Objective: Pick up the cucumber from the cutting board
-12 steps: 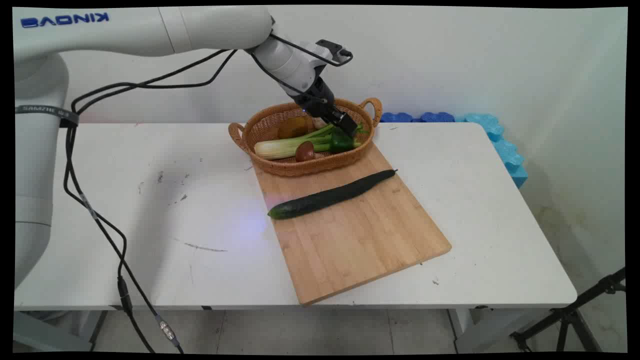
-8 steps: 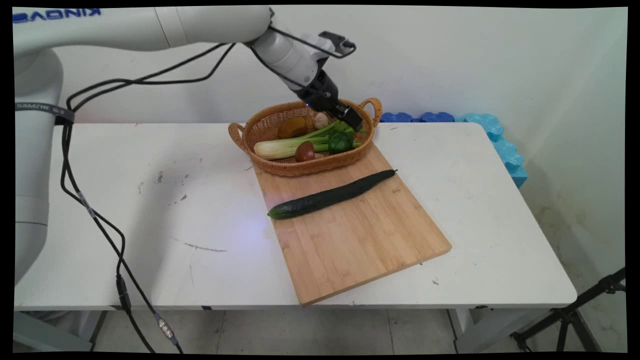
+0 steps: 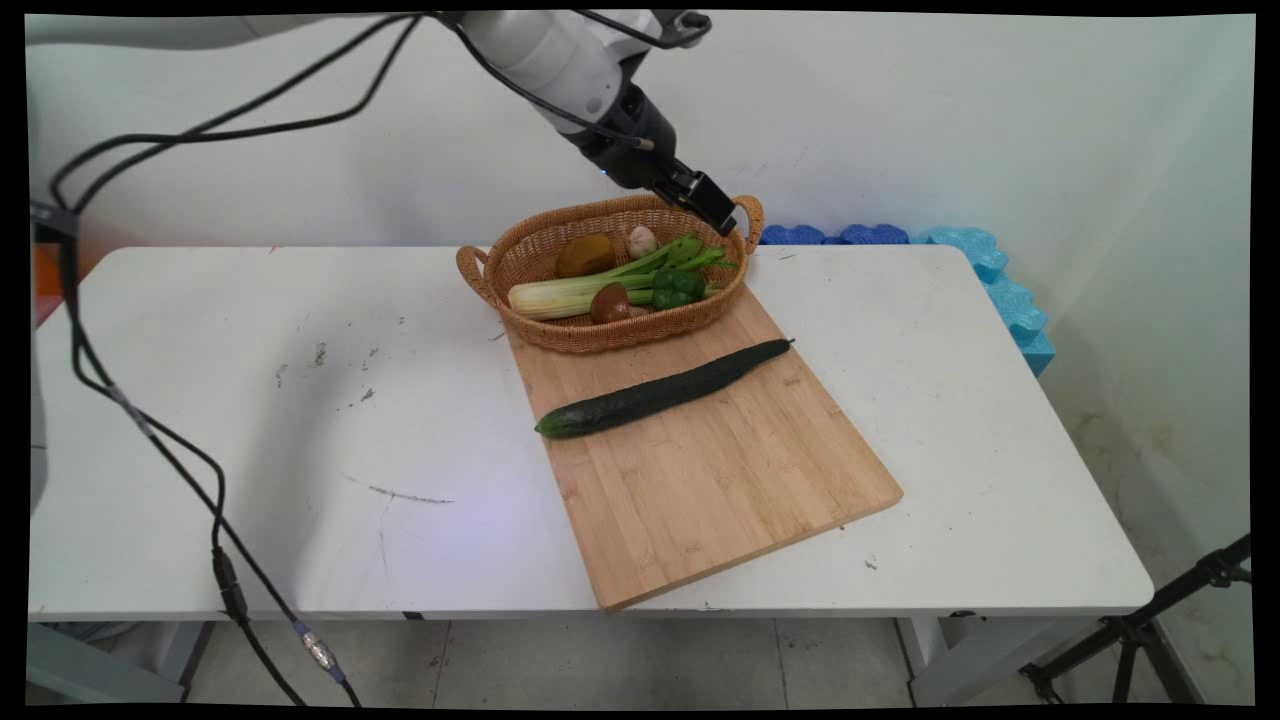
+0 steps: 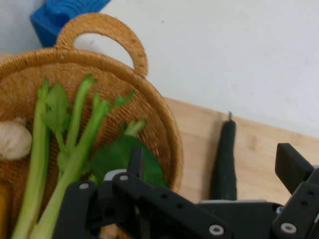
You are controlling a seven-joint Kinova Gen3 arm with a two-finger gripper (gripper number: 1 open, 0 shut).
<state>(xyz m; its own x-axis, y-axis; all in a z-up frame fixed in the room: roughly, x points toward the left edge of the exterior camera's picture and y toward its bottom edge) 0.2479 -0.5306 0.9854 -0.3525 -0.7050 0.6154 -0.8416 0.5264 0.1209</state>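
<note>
Next, to put the cucumber with the vegetables in the wicker basket (image 3: 600, 338), my gripper grabs the cucumber by its thick body near the pale green end (image 3: 609, 409).
My gripper (image 3: 716, 211) hangs open and empty just above the far right rim of a wicker basket (image 3: 600, 338), near its right handle. In the basket lie a celery stalk (image 3: 580, 290), a green pepper (image 3: 678, 284), a brown mushroom (image 3: 610, 302), a garlic bulb (image 3: 642, 240) and a yellow-brown vegetable (image 3: 586, 255). In the hand view the gripper (image 4: 212, 155) looks down on the basket's rim (image 4: 170, 134), with the celery (image 4: 75, 139), the pepper (image 4: 117, 158) and the garlic (image 4: 12, 139) below it. A long dark cucumber (image 3: 660, 390) lies apart on the board, and the hand view shows the cucumber (image 4: 225, 159) too.
A wooden cutting board (image 3: 720, 480) lies slantwise on the white table (image 3: 300, 420), with the basket on its far end. Blue foam pieces (image 3: 980, 270) sit along the wall and the table's far right corner. Black cables (image 3: 150, 430) hang at the left.
The gripper has risen up and slightly right from the green pepper in the basket and holds nothing. The green pepper has rolled slightly; the other vegetables have stayed in place.
</note>
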